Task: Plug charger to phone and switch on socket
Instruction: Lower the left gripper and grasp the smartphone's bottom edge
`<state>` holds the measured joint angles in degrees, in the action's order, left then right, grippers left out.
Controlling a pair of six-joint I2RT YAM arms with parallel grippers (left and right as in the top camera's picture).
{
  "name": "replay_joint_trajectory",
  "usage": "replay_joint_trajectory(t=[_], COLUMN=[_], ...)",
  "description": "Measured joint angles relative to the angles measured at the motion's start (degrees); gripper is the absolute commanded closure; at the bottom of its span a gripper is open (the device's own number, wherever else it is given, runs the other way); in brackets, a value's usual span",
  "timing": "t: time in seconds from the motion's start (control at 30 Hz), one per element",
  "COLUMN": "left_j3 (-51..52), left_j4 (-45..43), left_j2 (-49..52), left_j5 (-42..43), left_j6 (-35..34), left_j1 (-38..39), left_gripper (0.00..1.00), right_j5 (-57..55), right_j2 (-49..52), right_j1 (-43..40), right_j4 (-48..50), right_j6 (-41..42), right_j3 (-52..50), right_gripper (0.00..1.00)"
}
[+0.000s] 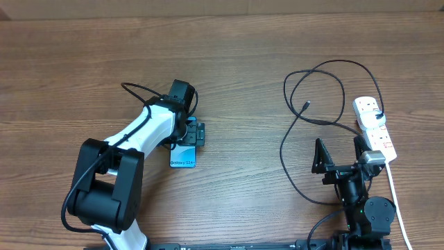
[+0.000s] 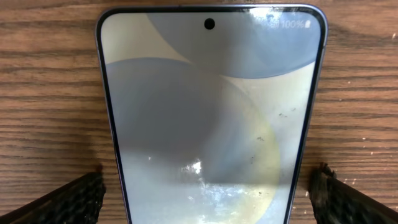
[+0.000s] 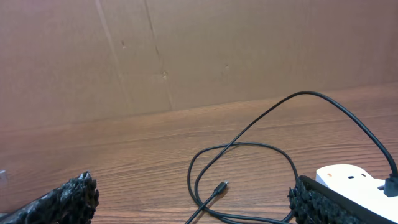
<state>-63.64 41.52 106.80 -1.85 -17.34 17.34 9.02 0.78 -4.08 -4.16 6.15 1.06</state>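
Note:
My left gripper will hold the phone (image 1: 183, 158) (image 2: 208, 118) across its long edges. The lettered end will stay free, so I can hand the phone to my right gripper.
The phone (image 1: 183, 158) lies flat on the wooden table, and its light-blue screen fills the left wrist view (image 2: 211, 118). My left gripper (image 1: 191, 133) is over it, open. Its fingers (image 2: 208, 202) straddle the phone's two long edges with a small gap on each side. The charger (image 1: 313, 87) lies in black loops at the right. Its small connector (image 1: 306, 105) rests free on the table, also in the right wrist view (image 3: 221, 185). Its black plug (image 1: 375, 115) sits in the socket (image 1: 380, 135). My right gripper (image 1: 340, 157) is open and empty, near the table's front, just left of the socket (image 3: 348, 176).
The socket's thick white cord (image 1: 395, 201) runs down past my right arm to the front edge. A brown cardboard wall (image 3: 186, 50) stands behind the table. Bare wood lies between the phone and the charger loops.

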Motion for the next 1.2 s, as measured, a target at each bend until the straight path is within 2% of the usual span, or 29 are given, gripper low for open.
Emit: replay_joint_trajectory(t=[0.33,0.67,0.8,0.97,1.1,1.2], left_j3=[0.2,0.3,0.3,0.3,0.3,0.3], left_j4=[0.2,0.5,0.6,1.0,1.8,3.0], left_j2=[0.0,-0.1,-0.2,-0.2,-0.2,-0.2], left_j5=[0.1,0.3,0.4,0.4,0.5,1.0], left_j6=[0.0,0.0,0.0,0.2,0.2,-0.1], left_j1=[-0.2,-0.2,-0.2,-0.2,-0.2,-0.6], left_gripper=[0.02,0.18,0.29,0.24,0.14,0.16], right_j5=[0.0,0.0,0.0,0.0,0.0,0.0], right_j2=[0.0,0.0,0.0,0.0,0.0,0.0], right_j1=[0.0,0.0,0.0,0.0,0.0,0.0], right_j4=[0.0,0.0,0.0,0.0,0.0,0.0], right_j6=[0.0,0.0,0.0,0.0,0.0,0.0], right_j3=[0.0,0.0,0.0,0.0,0.0,0.0], right_gripper=[0.00,0.00,0.00,0.00,0.00,0.00])
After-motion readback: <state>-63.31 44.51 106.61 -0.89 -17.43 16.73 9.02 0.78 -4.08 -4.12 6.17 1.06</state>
